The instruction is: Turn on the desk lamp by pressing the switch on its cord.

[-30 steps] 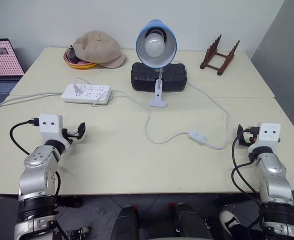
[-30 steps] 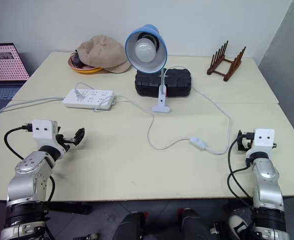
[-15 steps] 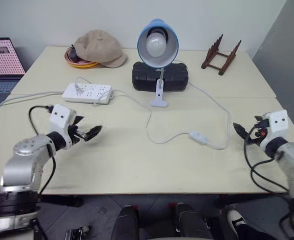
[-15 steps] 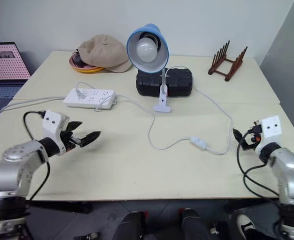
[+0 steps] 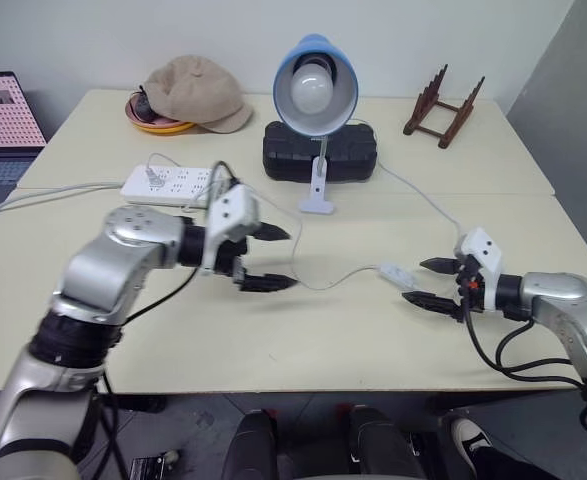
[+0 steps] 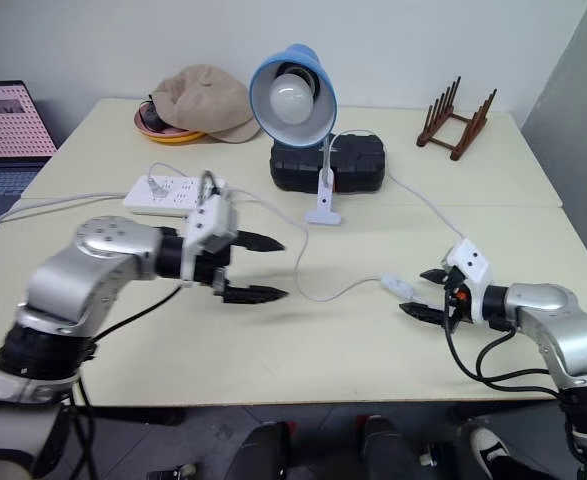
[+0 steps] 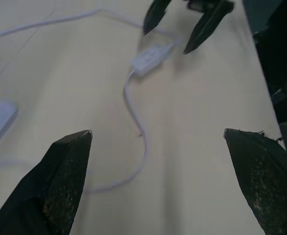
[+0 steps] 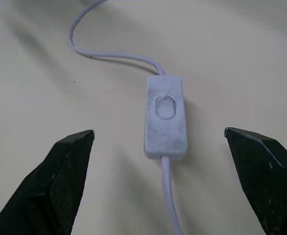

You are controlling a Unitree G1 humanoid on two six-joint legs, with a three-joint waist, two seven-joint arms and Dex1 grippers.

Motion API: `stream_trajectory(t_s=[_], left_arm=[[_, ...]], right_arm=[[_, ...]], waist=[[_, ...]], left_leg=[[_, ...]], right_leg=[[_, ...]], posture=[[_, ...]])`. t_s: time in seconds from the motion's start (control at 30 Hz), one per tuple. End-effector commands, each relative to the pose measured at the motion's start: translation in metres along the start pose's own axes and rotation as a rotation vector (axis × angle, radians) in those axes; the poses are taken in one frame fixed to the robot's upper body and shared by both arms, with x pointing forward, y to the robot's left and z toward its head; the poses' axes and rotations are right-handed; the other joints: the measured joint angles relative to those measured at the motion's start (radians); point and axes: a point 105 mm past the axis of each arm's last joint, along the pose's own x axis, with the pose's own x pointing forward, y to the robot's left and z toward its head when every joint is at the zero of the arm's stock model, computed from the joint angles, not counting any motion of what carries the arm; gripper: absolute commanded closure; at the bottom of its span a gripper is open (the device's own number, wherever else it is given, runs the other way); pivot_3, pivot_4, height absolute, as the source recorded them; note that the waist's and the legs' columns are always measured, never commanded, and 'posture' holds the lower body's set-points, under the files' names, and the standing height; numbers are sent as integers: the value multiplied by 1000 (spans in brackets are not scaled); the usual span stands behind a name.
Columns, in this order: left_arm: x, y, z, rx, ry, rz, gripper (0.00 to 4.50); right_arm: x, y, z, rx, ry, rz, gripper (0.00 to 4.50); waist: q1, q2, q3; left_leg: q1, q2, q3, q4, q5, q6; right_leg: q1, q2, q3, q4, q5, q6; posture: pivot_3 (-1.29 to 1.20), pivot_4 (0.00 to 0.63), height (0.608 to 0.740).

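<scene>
The switch's round button (image 8: 165,107) should stay free to press for the lamp, so my right gripper will grip the switch by its buttonless end (image 8: 165,145).
The desk lamp (image 5: 315,85), with a light-blue shade and a white bulb, stands unlit at the middle back of the table. Its thin white cord (image 5: 323,283) loops forward to the small white switch (image 5: 394,274), which lies flat on the table. My right gripper (image 5: 414,281) is open just right of the switch, its fingers pointing at it; the right wrist view has the switch (image 8: 165,117) centred between them, untouched. My left gripper (image 5: 290,260) hovers open over the cord loop, left of the switch, pointing right. The switch (image 7: 148,57) lies ahead of it.
A white power strip (image 5: 171,185) lies at the left, its thicker cable running off the table's left edge. A black case (image 5: 320,152) sits behind the lamp. A tan cap (image 5: 198,95), an orange bowl (image 5: 158,127), a wooden rack (image 5: 441,108) and a laptop (image 5: 3,115) are further back.
Both arms swung inward toward the switch. The left gripper moved right, rose and turned to point right. The right gripper moved left and turned toward the switch. Both stayed open.
</scene>
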Motion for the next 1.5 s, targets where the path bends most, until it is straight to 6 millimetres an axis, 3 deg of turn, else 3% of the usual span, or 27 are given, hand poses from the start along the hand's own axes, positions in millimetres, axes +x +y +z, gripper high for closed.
stream_trajectory(t_s=[0.03,0.23,0.33,0.73,0.87,1.03,1.13,1.23,1.33,1.5], left_arm=[[1,7,9,52,-17,14,0],[1,3,7,57,-22,-12,0],[2,6,9,45,-41,8,0],[-1,-1,3,14,-36,2,0],[-1,-5,2,-15,-48,2,0],[2,-7,17,-424,-306,56,0],[16,-19,22,-662,-464,48,0],[26,-27,21,-775,-515,65,0],[37,-20,23,-902,-619,84,0],[43,-8,18,-965,-649,135,0]], right_arm=[[3,-2,8,-26,-29,10,27],[7,-2,6,21,-49,6,27],[9,-4,7,58,-63,1,514],[9,-5,7,86,-72,4,3406],[10,-3,11,76,-84,6,3470],[9,9,47,-65,-228,-43,3470],[13,21,70,-160,-340,-99,3470],[16,30,80,-233,-390,-124,3470],[18,43,88,-314,-430,-93,3470],[17,49,97,-360,-482,-80,3470]], waist=[[-1,0,0],[-1,0,0],[-1,0,0],[0,0,0],[0,0,0],[-1,0,0],[-1,0,0],[-1,0,0],[1,0,0],[0,-1,-1]], left_leg=[[0,0,0,-1,0,0],[0,0,-1,-1,0,0],[0,0,-1,-1,0,0],[0,0,-1,0,0,0],[0,0,-1,0,0,0],[0,0,-2,2,0,0],[0,0,-4,8,0,0],[2,0,-4,11,0,0],[4,-1,-5,13,0,0],[9,-2,-4,15,0,0]], right_leg=[[0,0,0,0,0,1],[-1,1,0,1,0,1],[-1,1,0,2,0,1],[-1,1,0,3,0,1],[-1,1,0,3,0,1],[-1,1,-1,6,0,1],[-1,1,-2,13,-1,3],[2,0,-1,15,-1,4],[3,1,-1,16,-1,2],[7,1,0,16,-2,-3]], posture=[[0,150,740],[0,150,740],[0,150,740],[0,150,740],[0,150,740],[0,150,740],[0,150,740],[0,150,740],[0,150,740],[0,150,740]])
